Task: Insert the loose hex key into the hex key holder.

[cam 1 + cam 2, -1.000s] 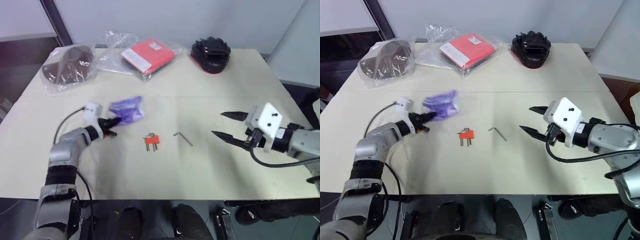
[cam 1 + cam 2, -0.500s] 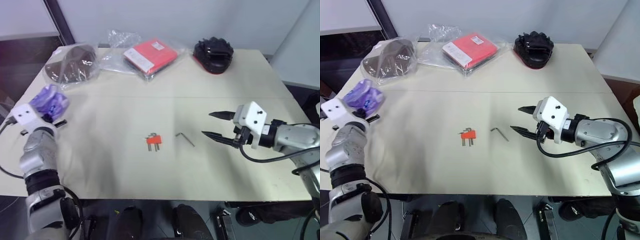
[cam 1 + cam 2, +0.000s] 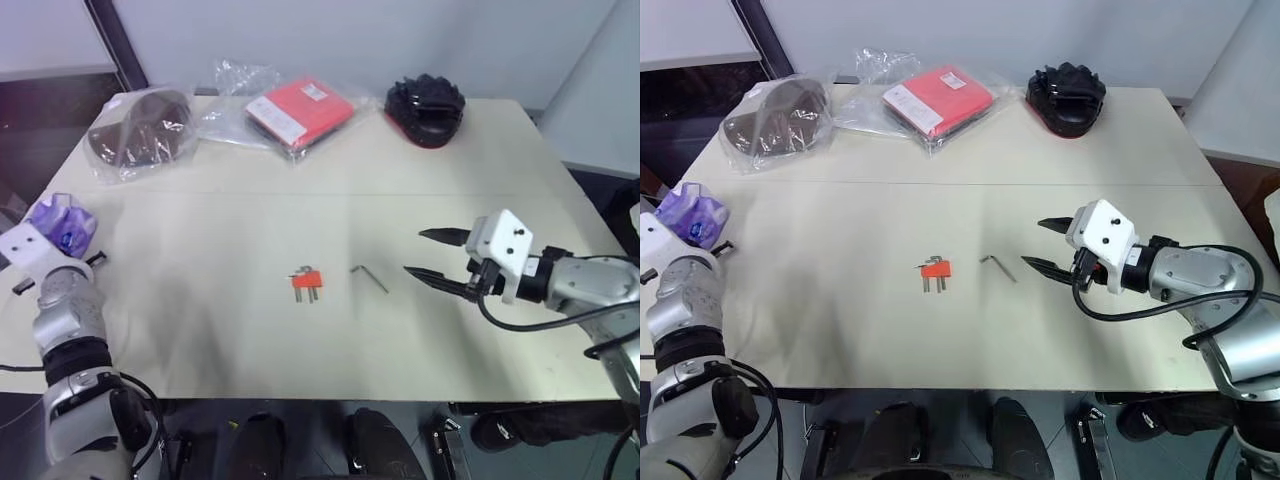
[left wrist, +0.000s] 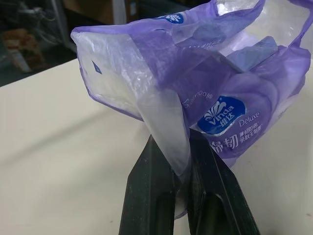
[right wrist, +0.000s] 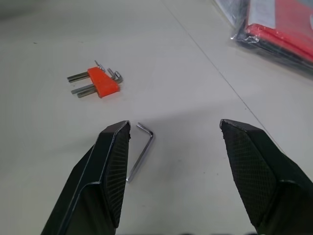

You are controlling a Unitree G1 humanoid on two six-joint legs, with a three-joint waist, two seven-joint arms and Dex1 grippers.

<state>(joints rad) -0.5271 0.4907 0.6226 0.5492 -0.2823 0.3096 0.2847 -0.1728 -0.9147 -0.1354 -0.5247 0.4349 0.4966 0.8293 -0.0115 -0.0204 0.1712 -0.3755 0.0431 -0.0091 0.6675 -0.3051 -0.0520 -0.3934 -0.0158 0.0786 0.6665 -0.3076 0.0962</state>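
My right gripper should next grab the loose hex key by its long arm (image 5: 148, 143) beside the bend. The far end of the loose hex key's long arm then stays free to be inserted.
The loose hex key (image 3: 368, 277), a thin grey L-shaped rod, lies flat on the cream table near its middle. Left of it sits the orange hex key holder (image 3: 305, 282) with short dark keys sticking out of it. My right gripper (image 3: 425, 256) hovers just right of the loose hex key, open, nothing between its black fingers (image 5: 113, 161); the key (image 5: 141, 150) lies by one fingertip. At the table's left edge my left gripper (image 4: 181, 166) is shut on a purple plastic tissue packet (image 3: 58, 217).
Along the far edge lie a brown item in clear plastic (image 3: 140, 130), a flat red packet in clear plastic (image 3: 297, 108) and a black padded object (image 3: 425, 103). The table (image 3: 220, 330) is bare around the holder and key.
My left arm swung the purple packet from beside the holder out to the table's left edge. My right gripper moved a little left, towards the loose hex key, still open.
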